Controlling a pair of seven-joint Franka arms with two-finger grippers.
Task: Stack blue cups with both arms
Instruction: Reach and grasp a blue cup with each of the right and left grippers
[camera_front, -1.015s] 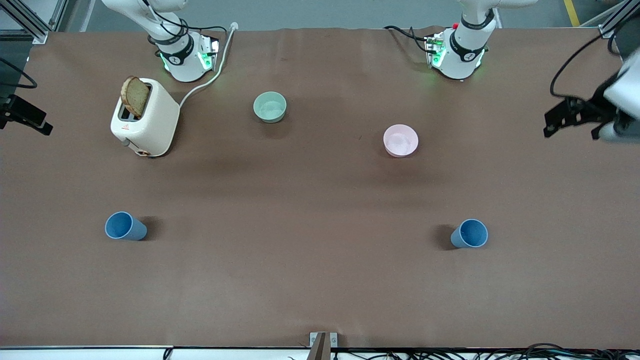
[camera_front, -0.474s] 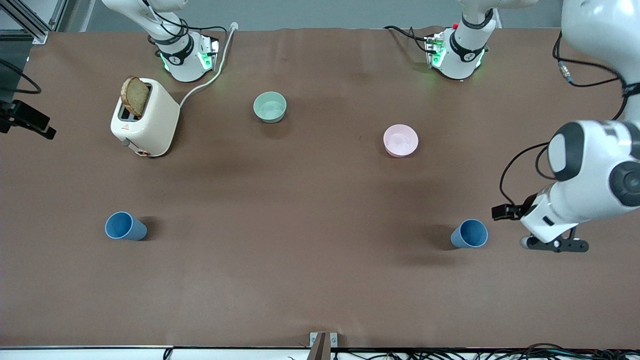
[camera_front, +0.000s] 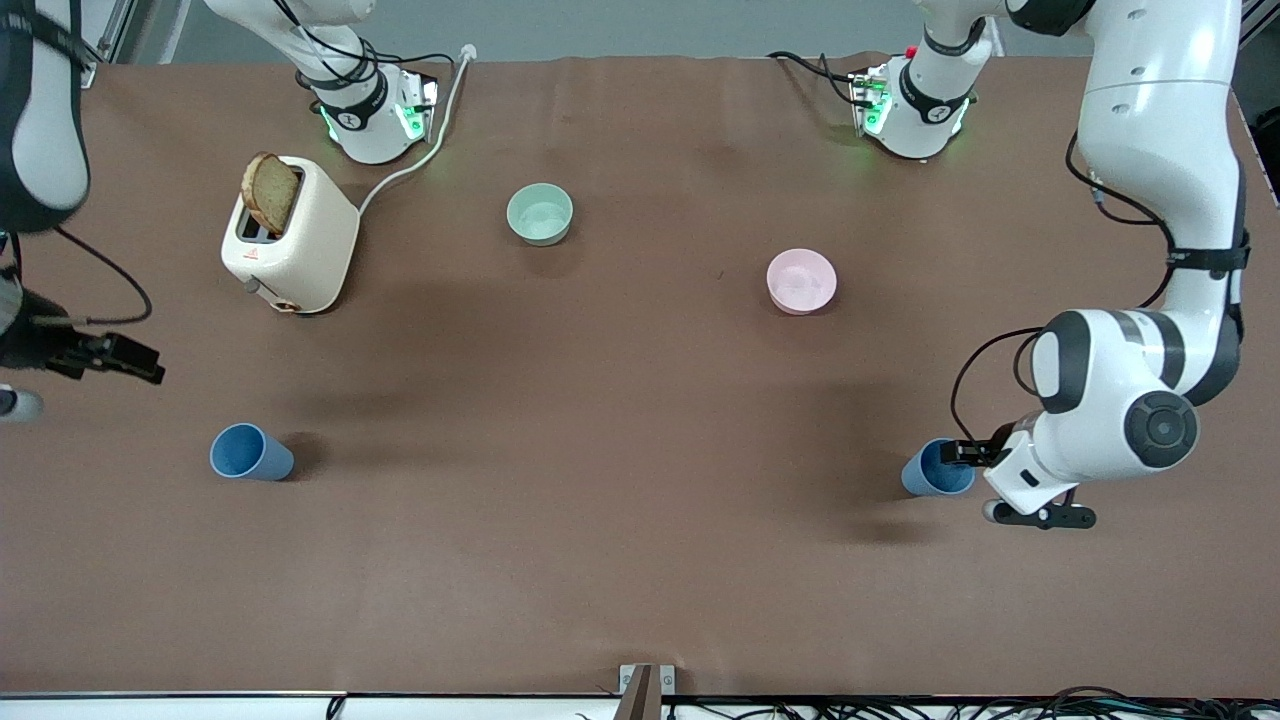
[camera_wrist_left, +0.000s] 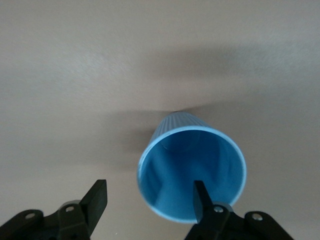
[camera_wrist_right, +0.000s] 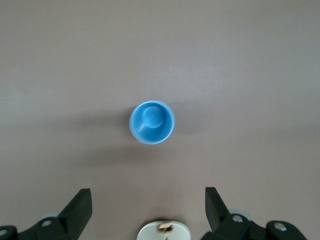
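Note:
My right gripper will next grab the upright blue cup toward the right arm's end by its rim, to stack it with the other blue cup.
Two blue cups stand upright on the brown table. One cup (camera_front: 248, 453) is toward the right arm's end, the other cup (camera_front: 932, 472) toward the left arm's end. My left gripper (camera_front: 962, 453) is open and low at the second cup's rim. In the left wrist view this cup (camera_wrist_left: 192, 170) fills the middle. My left gripper (camera_wrist_left: 150, 202) has one finger (camera_wrist_left: 202, 199) over the cup's mouth and the other outside it. My right gripper (camera_front: 125, 360) is open and empty, high over the table. In the right wrist view the first cup (camera_wrist_right: 152, 122) is seen from above, apart from my right gripper (camera_wrist_right: 148, 207).
A white toaster (camera_front: 295, 240) with a slice of toast stands near the right arm's base. A mint-green bowl (camera_front: 540, 213) and a pale pink bowl (camera_front: 801, 280) sit farther from the front camera than the cups. A pale rounded thing (camera_wrist_right: 162, 231) shows between the right fingers.
The left arm has swung in from the table's end and come down to its blue cup. The right gripper has moved in over the table toward the other cup. Both cups stand unmoved.

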